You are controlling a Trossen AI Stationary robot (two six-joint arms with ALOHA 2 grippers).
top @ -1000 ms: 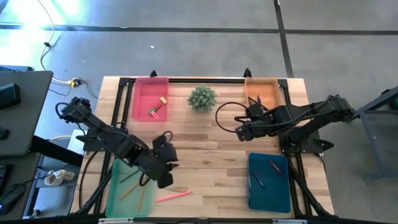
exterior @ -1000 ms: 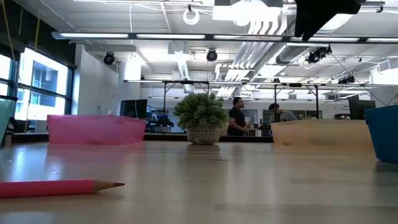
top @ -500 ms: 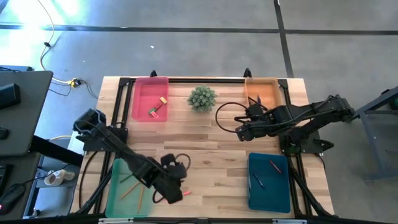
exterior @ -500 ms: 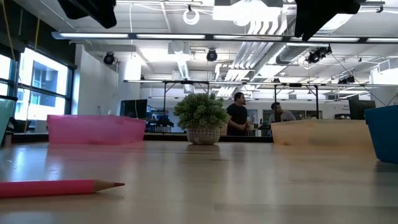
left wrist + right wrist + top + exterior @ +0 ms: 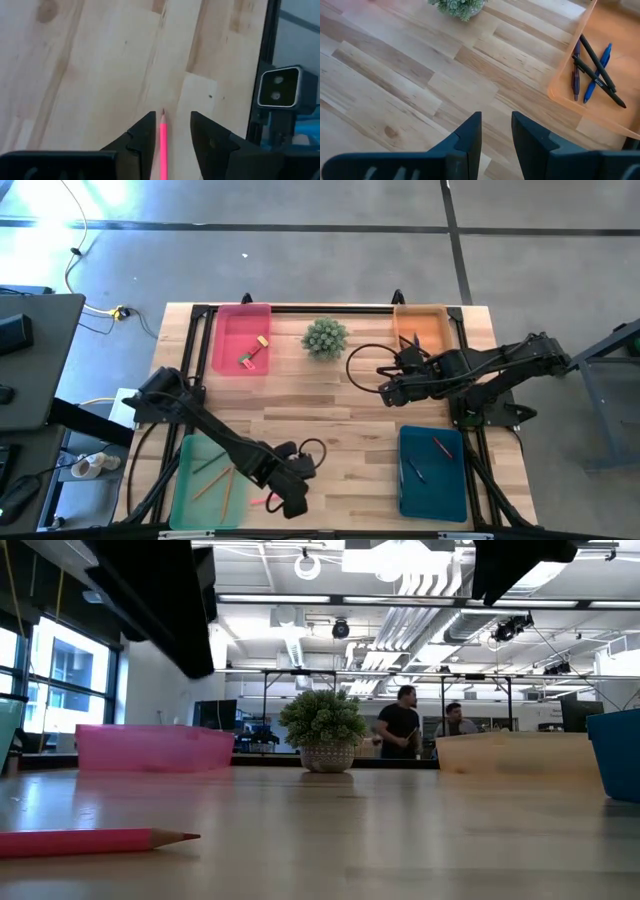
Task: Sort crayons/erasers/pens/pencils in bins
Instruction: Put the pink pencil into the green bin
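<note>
I will next grab the pink-red pencil by its sharpened end (image 5: 163,121) with my left gripper to sort it into the green bin with the other pencils.
A pink-red pencil (image 5: 163,145) lies flat on the table near its front edge and also shows in the low view (image 5: 95,840). My left gripper (image 5: 170,117) is open low over it, one finger on each side and apart from it, fingers pointing along it toward its tip. In the high view my left gripper (image 5: 296,502) covers most of the pencil (image 5: 262,502). My right gripper (image 5: 496,116) is open and empty above the table's right middle (image 5: 385,387), beside the orange bin (image 5: 422,330), which holds the pens (image 5: 592,65).
The green bin (image 5: 208,480) holds orange pencils. The pink bin (image 5: 243,338) holds erasers. The teal bin (image 5: 432,472) holds crayons. A small potted plant (image 5: 325,337) stands at the far middle. A camera (image 5: 280,92) is mounted at the front edge by the pencil's tip.
My left gripper has gone from beside the green bin toward the table's near edge and a little to the right, coming down over the pink pencil. The pencil has stayed where it was.
</note>
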